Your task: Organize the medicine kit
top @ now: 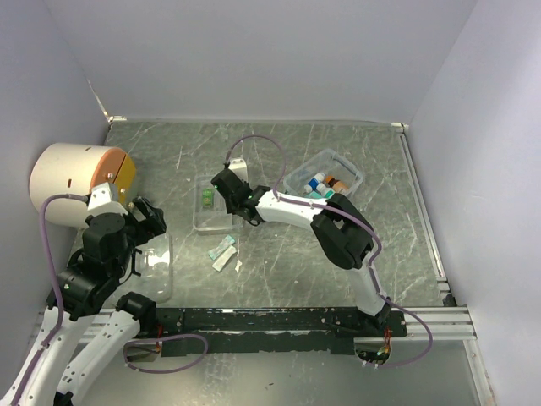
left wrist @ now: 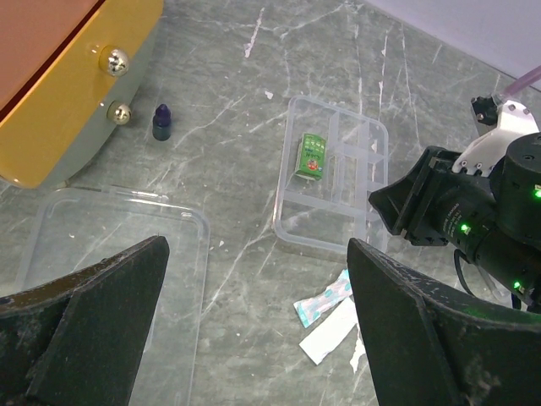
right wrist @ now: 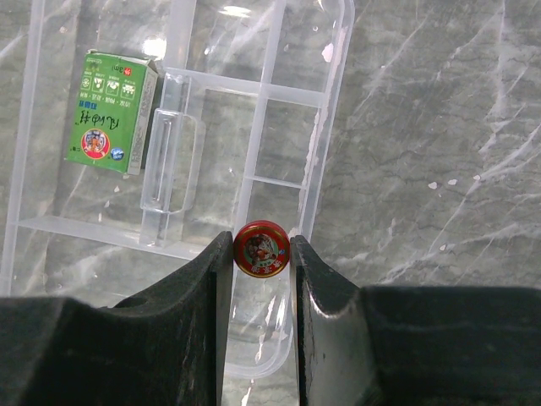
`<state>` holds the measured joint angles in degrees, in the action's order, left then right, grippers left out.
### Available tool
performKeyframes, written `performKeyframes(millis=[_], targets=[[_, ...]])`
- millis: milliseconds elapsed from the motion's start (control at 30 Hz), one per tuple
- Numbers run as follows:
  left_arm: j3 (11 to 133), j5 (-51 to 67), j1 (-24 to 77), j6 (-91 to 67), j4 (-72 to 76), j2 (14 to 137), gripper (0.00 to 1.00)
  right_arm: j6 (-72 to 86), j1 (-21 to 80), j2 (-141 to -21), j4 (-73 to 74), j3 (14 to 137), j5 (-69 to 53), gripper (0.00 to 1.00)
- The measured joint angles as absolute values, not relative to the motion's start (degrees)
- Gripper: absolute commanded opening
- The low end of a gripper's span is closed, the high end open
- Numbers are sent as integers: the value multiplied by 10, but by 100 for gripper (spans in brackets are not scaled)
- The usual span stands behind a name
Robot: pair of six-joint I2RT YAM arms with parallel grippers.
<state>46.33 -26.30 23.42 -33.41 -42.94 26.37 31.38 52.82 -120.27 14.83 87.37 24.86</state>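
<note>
The red balm tin (right wrist: 262,249) is over a narrow section inside the tray's outer side and would land in the tray. It is time to open my right gripper now.
A clear divided organizer tray (top: 213,222) lies mid-table, also in the left wrist view (left wrist: 292,233) and the right wrist view (right wrist: 334,51). A green medicine box (right wrist: 112,112) lies in one compartment, seen also from the left wrist (left wrist: 314,156) and from above (top: 207,199). My right gripper (right wrist: 262,254) is shut on a small round red balm tin (right wrist: 262,249) and holds it over the tray's right-hand compartments; from above the gripper (top: 226,188) is at the tray. My left gripper (left wrist: 258,321) is open and empty above the table, left of the tray (top: 148,222).
A clear lid (left wrist: 110,254) lies under my left gripper. Two flat sachets (left wrist: 331,309) lie near the tray's front edge. A small dark dropper bottle (left wrist: 162,122) stands by a yellow and white round case (top: 80,179). A clear bin (top: 324,176) with several bottles sits back right.
</note>
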Motion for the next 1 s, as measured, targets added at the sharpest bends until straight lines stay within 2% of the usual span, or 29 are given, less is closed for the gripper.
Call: performKeyframes(millis=[367,767,1000], targets=[[463,-263,234,-334,-429,264,98,307,528,-1208,147,874,248,26],[463,-263,234,-334,-429,264,98,303,528,-1217,149,880,248,44],[463,-263,234,-334,-429,267,100,306,527,-1215,155,880,240,47]])
